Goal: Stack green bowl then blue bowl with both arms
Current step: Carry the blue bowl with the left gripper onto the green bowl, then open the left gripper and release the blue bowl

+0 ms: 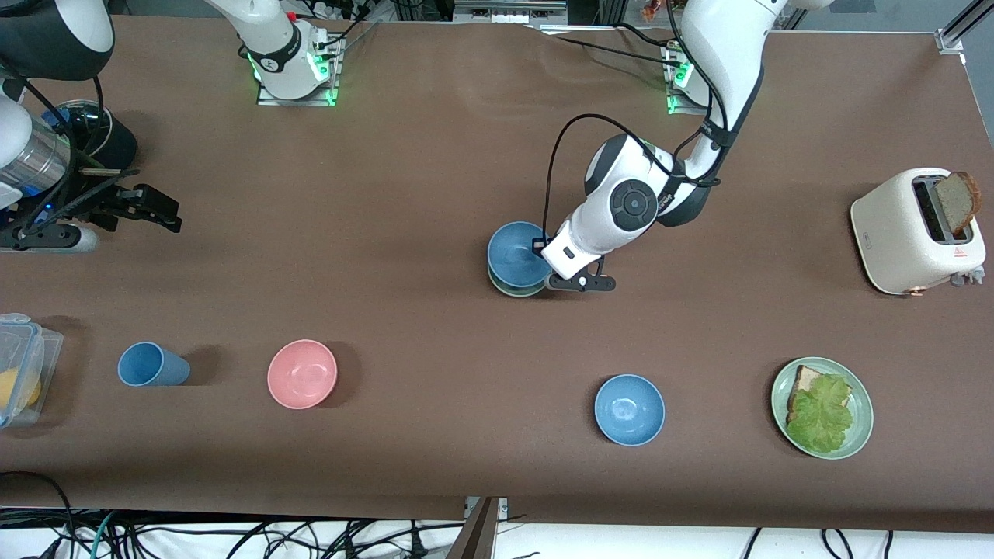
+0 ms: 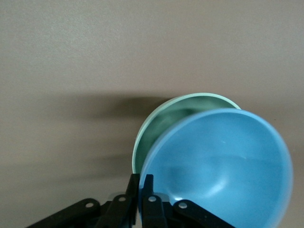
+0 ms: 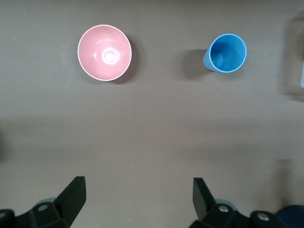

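Observation:
My left gripper will open now, because the blue bowl's base (image 2: 211, 183) is inside the green bowl's rim (image 2: 168, 103) and the blue bowl would stay there.
The green bowl (image 1: 514, 293) stands at the middle of the table, and only its rim shows under the blue bowl (image 1: 516, 252). My left gripper (image 1: 548, 275) is shut on the blue bowl's rim and holds it in the green bowl, tilted a little. In the left wrist view the fingers (image 2: 135, 186) pinch the blue bowl (image 2: 223, 161) at its edge, with the green bowl (image 2: 154, 126) showing past it. My right gripper (image 1: 171, 216) is open and empty and waits over the right arm's end of the table; its own view shows it (image 3: 139, 190) above bare table.
Nearer the front camera stand a blue cup (image 1: 151, 365), a pink bowl (image 1: 302, 373), a second blue bowl (image 1: 629, 409) and a green plate (image 1: 862, 404) with bread and lettuce. A toaster (image 1: 912, 233) stands at the left arm's end. A plastic box (image 1: 19, 365) is at the right arm's end.

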You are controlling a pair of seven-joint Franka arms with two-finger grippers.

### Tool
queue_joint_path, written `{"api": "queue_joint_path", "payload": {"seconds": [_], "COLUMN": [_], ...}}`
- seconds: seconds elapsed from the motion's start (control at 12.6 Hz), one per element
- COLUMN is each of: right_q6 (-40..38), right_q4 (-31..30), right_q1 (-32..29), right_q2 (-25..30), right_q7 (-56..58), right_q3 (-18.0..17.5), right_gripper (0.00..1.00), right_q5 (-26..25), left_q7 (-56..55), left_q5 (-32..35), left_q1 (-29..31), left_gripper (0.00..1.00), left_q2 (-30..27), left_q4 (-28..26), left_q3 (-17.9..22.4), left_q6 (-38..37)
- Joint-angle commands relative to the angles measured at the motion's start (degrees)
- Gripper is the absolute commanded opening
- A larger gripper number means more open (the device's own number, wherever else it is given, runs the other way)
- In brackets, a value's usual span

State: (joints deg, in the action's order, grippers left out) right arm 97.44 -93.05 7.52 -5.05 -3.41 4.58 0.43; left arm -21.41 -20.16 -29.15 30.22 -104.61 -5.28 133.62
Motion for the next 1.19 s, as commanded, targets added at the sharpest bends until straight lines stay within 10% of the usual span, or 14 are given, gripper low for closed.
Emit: {"api": "queue_joint_path", "payload": {"seconds": [0.0,0.24,0.4,1.11], "right_q6": [-0.23,-0.23,-0.23,-0.14], "right_q4": [0.59,0.59,0.59,0.59], "right_q1": [-0.66,-0.66,-0.66,-0.58], "right_q2": [-0.22,-0.22,-0.22,-0.22], "right_q7": [0.51,0.51,0.51,0.24], "right_q3": [-0.36,-0.36,-0.45,-0.45], "right_gripper": [0.99,0.99,0.99,0.99], "right_q5": [-0.25,-0.25,-0.25,1.24], "left_q7": [-1.62,-1.71,-2.67,-2.68], "left_q5": [1.88,1.8,1.44,8.64], "left_q1": [-0.55,-0.38,-0.12,11.55], "left_gripper": [0.1,0.46,0.99,1.0], "left_q2": [-0.61,-0.78,-1.22,-16.5], "left_q4": [-0.59,-0.24,1.07,8.62], "left_q3": [0.53,0.62,0.71,0.8], "left_q6": [0.67,0.59,0.06,-17.57]}}
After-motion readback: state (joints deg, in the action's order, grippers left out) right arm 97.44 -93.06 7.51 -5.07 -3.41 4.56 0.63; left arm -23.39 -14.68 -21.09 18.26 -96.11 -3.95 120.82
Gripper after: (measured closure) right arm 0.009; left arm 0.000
